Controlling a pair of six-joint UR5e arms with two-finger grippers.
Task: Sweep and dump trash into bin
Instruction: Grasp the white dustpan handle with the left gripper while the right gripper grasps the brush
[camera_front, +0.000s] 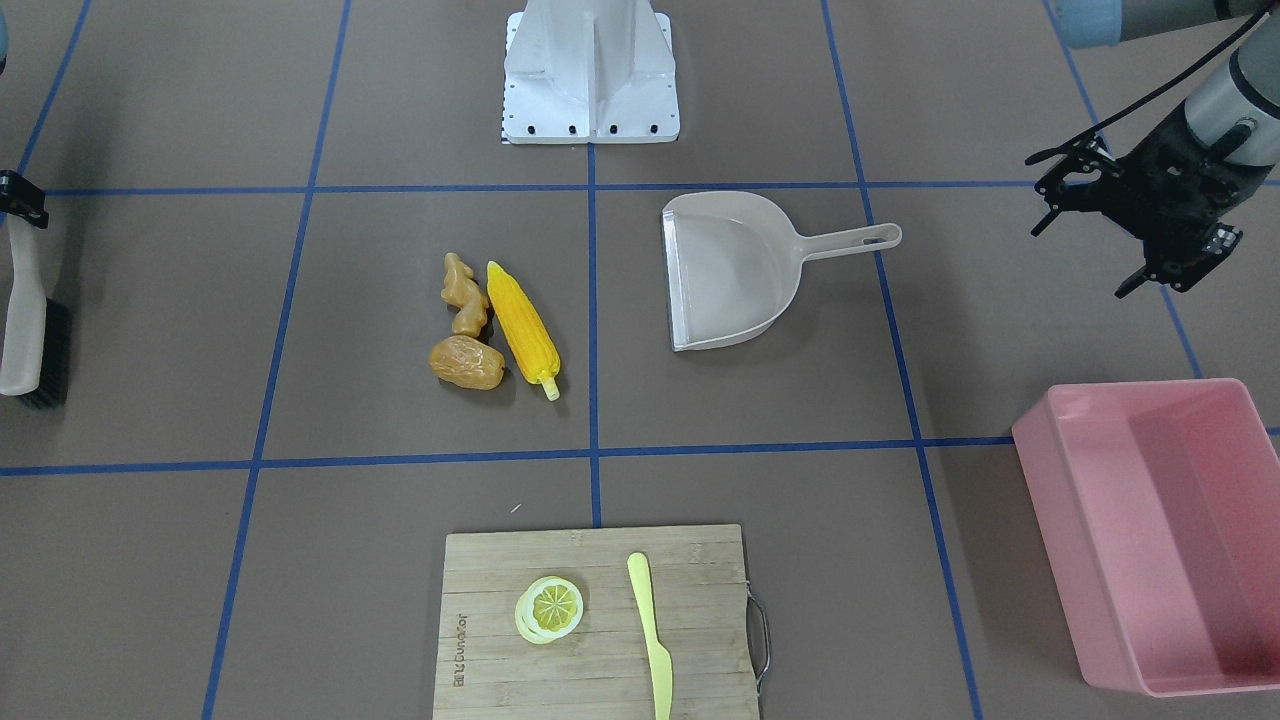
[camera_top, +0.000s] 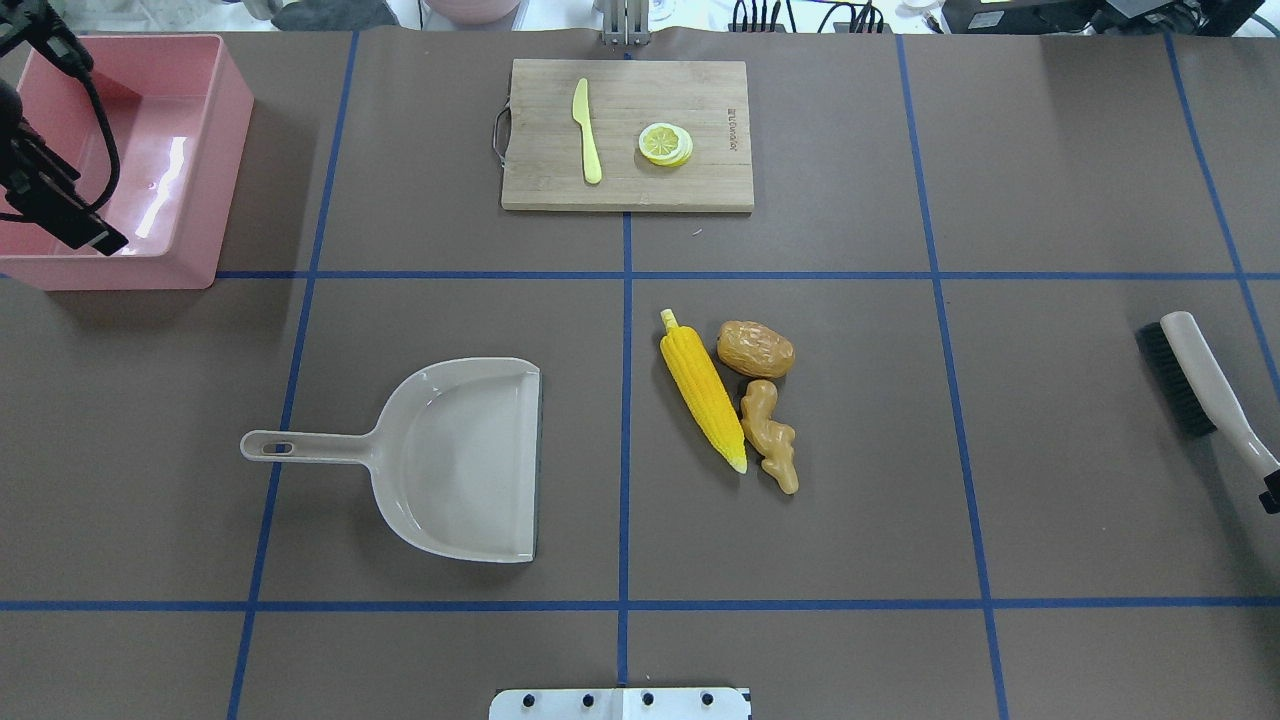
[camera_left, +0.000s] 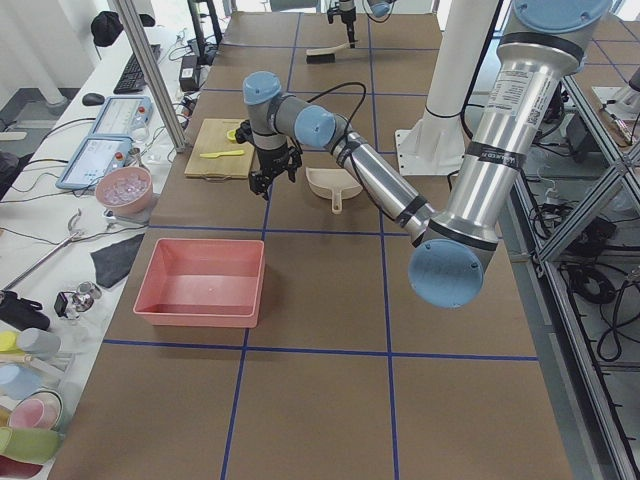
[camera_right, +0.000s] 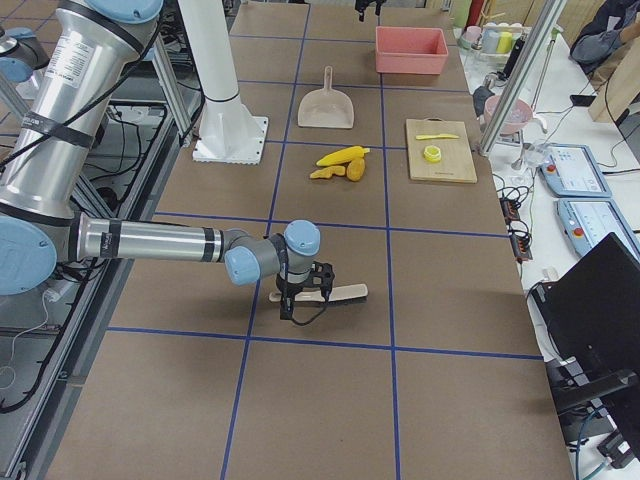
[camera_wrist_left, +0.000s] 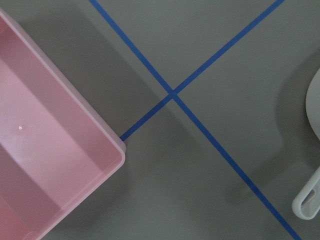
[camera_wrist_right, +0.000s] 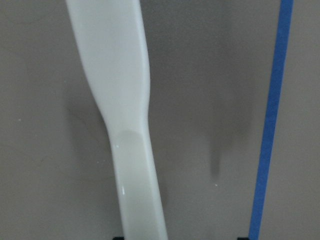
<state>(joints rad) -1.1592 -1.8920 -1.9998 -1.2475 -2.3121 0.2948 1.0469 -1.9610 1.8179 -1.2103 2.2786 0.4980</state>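
My right gripper grabs the brush by its white handle (camera_front: 24, 258) next, to sweep the trash (camera_front: 486, 330) into the dustpan.
The trash lies together near the table's middle: a yellow corn cob (camera_front: 522, 328), a knobbly ginger root (camera_front: 465, 295) and a brown potato (camera_front: 467, 362). The beige dustpan (camera_front: 735, 270) rests flat beside them, mouth toward them. The pink bin (camera_front: 1180, 480) stands empty at the table's corner on my left side. My left gripper (camera_front: 1085, 235) hovers open and empty between the dustpan's handle and the bin. My right gripper (camera_top: 1270, 495) is at the end of the brush (camera_top: 1195, 375) handle. It stands open astride the handle, and the brush lies on the table.
A wooden cutting board (camera_top: 620, 170) at the far edge carries a lemon slice (camera_top: 665, 143) and a pale yellow knife (camera_top: 587, 130). The robot's white base (camera_front: 590, 70) stands at the near edge. Blue tape lines cross the brown table.
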